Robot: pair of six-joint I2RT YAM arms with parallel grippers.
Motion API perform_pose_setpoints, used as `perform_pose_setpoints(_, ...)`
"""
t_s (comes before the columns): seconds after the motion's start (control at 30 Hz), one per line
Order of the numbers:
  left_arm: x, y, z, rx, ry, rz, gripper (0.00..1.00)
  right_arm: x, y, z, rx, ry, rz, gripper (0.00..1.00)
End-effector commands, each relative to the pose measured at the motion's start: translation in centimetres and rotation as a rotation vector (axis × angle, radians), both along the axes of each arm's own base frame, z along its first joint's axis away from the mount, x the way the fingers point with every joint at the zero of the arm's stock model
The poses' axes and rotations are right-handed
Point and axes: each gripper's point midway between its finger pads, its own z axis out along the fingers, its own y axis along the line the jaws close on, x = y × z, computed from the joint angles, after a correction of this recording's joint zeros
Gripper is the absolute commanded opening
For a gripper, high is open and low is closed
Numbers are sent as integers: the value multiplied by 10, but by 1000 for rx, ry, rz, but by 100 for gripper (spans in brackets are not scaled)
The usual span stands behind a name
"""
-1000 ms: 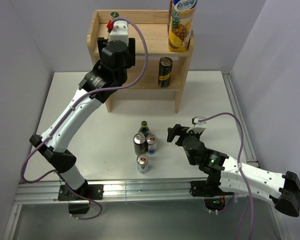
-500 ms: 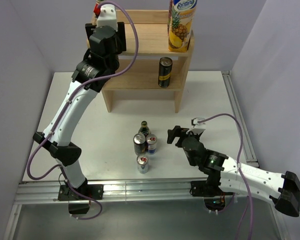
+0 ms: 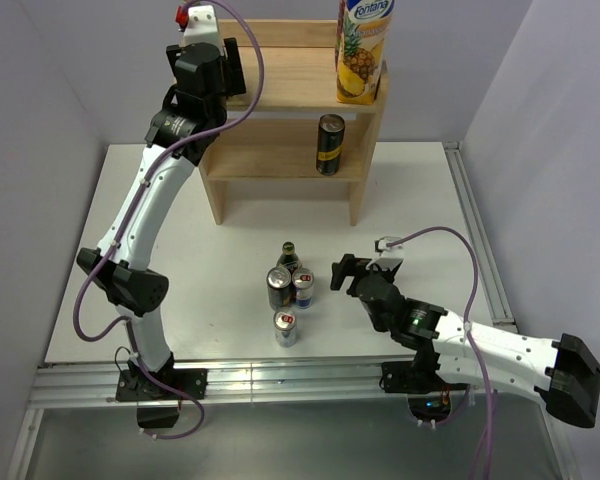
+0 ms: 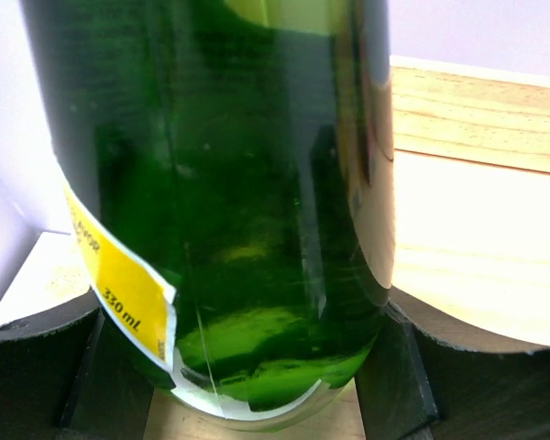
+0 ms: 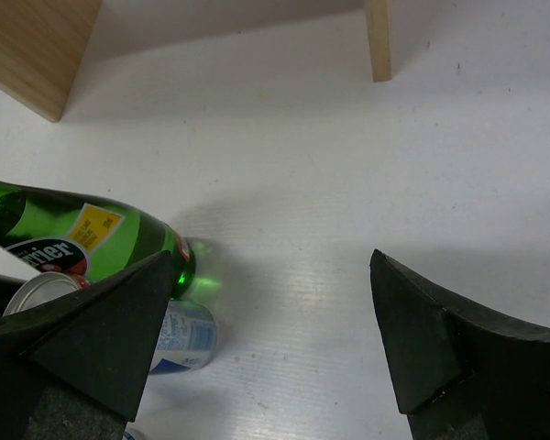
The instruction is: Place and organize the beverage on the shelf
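Observation:
The green glass bottle is upright with the flat top board beneath its base and would stand, so it is time for my left gripper to release it.
The light-wood shelf stands at the back of the table. My left gripper is shut on a green glass bottle with a yellow label and holds it upright over the left end of the top board. From above only a red bit of its label shows. I cannot tell whether its base touches the wood. My right gripper is open and empty, low over the table, just right of a cluster of drinks: a green bottle and three cans. The right wrist view shows that green bottle and a blue-white can.
A tall pineapple juice carton stands on the right end of the top board. A dark can stands on the lower tier. The shelf's side panel and a leg lie ahead of the right gripper. A metal rail runs along the table's right edge.
My left arm has swung left and back with the bottle, from the middle-left of the top board to its left end. My right gripper edged slightly left.

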Motion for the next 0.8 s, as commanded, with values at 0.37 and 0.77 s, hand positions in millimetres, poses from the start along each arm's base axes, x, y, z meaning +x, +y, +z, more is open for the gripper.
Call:
perform_pose_setpoints(0.37,-1,14,27,-76,-109,11,62,4,1,4,26,-22,-33,100)
perform_pose_setpoints(0.77,3,8,4,-10,-40,-18,81,5,2,3,22,-23,-35,100)
